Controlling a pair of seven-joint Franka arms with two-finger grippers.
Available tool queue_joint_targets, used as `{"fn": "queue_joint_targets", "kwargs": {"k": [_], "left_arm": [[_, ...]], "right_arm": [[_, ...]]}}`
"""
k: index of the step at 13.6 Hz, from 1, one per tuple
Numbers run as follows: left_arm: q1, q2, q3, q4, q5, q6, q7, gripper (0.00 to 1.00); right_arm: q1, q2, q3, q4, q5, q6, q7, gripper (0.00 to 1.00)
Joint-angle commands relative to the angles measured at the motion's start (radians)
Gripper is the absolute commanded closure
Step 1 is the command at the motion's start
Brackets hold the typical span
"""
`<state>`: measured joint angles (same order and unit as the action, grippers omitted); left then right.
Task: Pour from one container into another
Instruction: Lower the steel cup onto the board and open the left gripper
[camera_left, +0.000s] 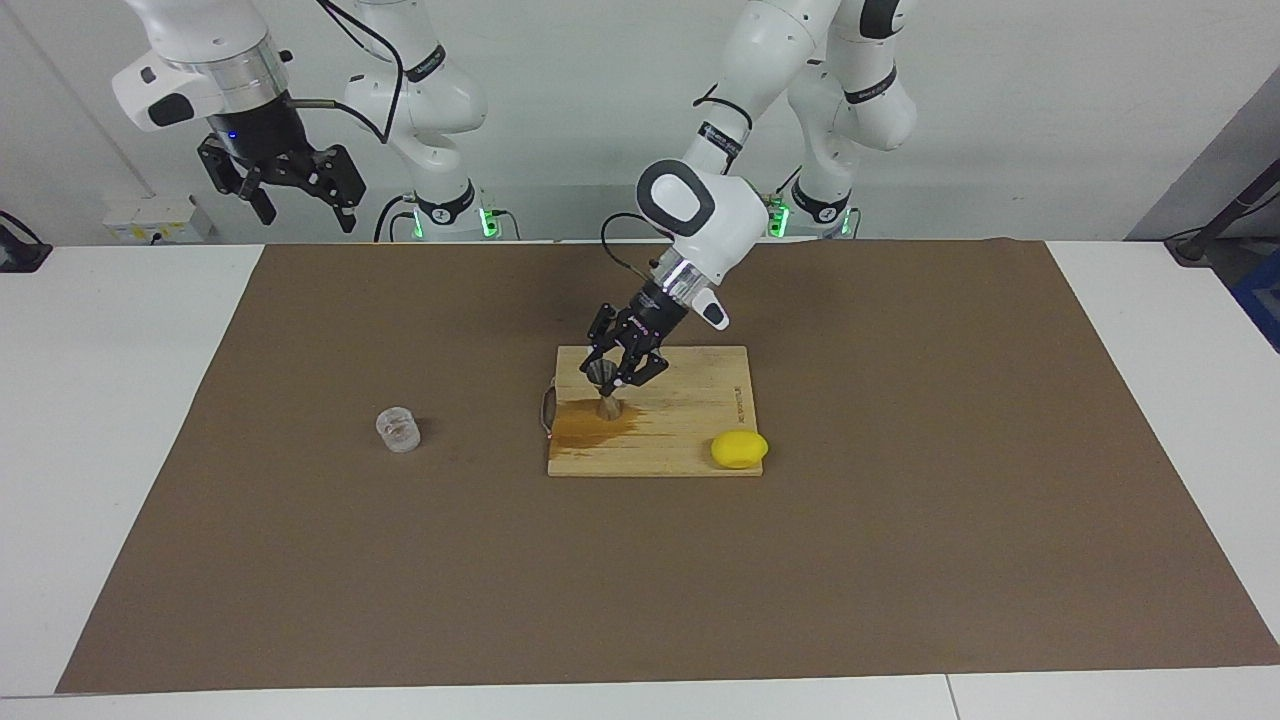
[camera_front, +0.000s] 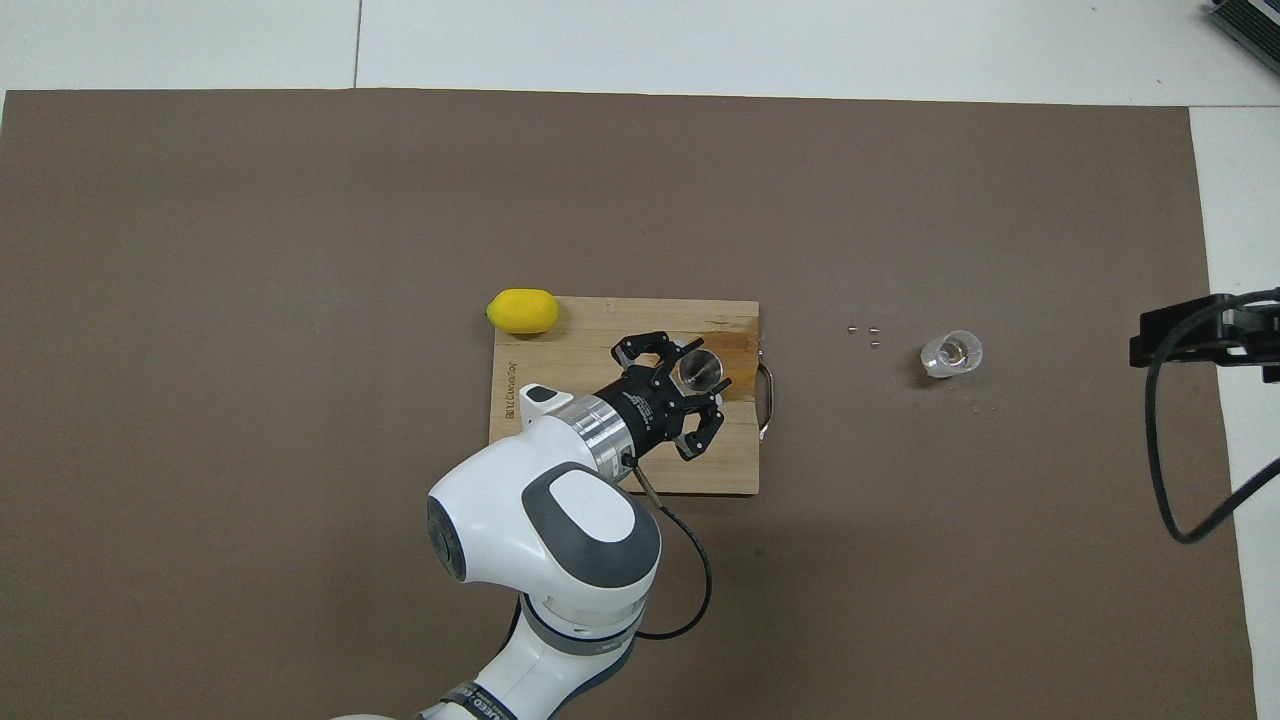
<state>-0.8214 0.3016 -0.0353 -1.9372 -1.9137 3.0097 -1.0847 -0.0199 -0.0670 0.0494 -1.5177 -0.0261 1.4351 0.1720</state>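
Observation:
The metal jigger (camera_front: 701, 371) has its base on the wooden cutting board (camera_front: 610, 318) and would stand, so the robot's left gripper should open.
The metal hourglass jigger (camera_left: 608, 405) (camera_front: 699, 366) stands on the wooden cutting board (camera_left: 690, 415) (camera_front: 610, 318), at the edge of a wet brown stain (camera_left: 585, 430). My left gripper (camera_left: 604, 377) (camera_front: 703, 372) reaches down at a slant and is shut on the jigger's upper cone. The small clear glass cup (camera_left: 398, 429) (camera_front: 952, 352) stands on the brown mat toward the right arm's end, with nothing touching it. My right gripper (camera_left: 303, 213) hangs open and empty, high over the table's edge by its base.
A yellow lemon (camera_left: 739, 449) (camera_front: 522, 311) lies at the board's corner farther from the robots, toward the left arm's end. A few tiny beads (camera_front: 866, 332) lie on the mat between board and cup. The board's metal handle (camera_front: 767, 400) faces the cup.

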Motion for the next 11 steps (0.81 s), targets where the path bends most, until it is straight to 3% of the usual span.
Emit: {"fn": "queue_joint_targets", "kwargs": {"k": [1, 3, 5, 6, 7, 11], "left_arm": [[-0.018, 0.013, 0.011, 0.020, -0.025, 0.028, 0.005, 0.74], [-0.016, 0.013, 0.011, 0.017, -0.024, 0.029, 0.005, 0.55], [-0.018, 0.013, 0.011, 0.017, -0.024, 0.032, 0.005, 0.46], [-0.016, 0.013, 0.009, 0.015, -0.024, 0.032, 0.005, 0.14], [-0.016, 0.013, 0.009, 0.015, -0.024, 0.040, 0.005, 0.00], [-0.024, 0.008, 0.009, 0.014, -0.024, 0.052, 0.003, 0.00]], "right_arm": [[-0.009, 0.013, 0.006, 0.005, 0.011, -0.001, -0.022, 0.01], [-0.012, 0.039, 0.001, 0.020, 0.025, 0.001, -0.022, 0.01], [-0.011, 0.078, 0.004, 0.053, 0.022, 0.001, -0.022, 0.01], [-0.011, 0.099, 0.007, 0.065, 0.018, 0.001, -0.022, 0.01], [-0.011, 0.119, 0.007, 0.088, 0.018, 0.001, -0.022, 0.01], [-0.006, 0.127, 0.009, 0.070, 0.025, 0.045, -0.003, 0.01]]}}
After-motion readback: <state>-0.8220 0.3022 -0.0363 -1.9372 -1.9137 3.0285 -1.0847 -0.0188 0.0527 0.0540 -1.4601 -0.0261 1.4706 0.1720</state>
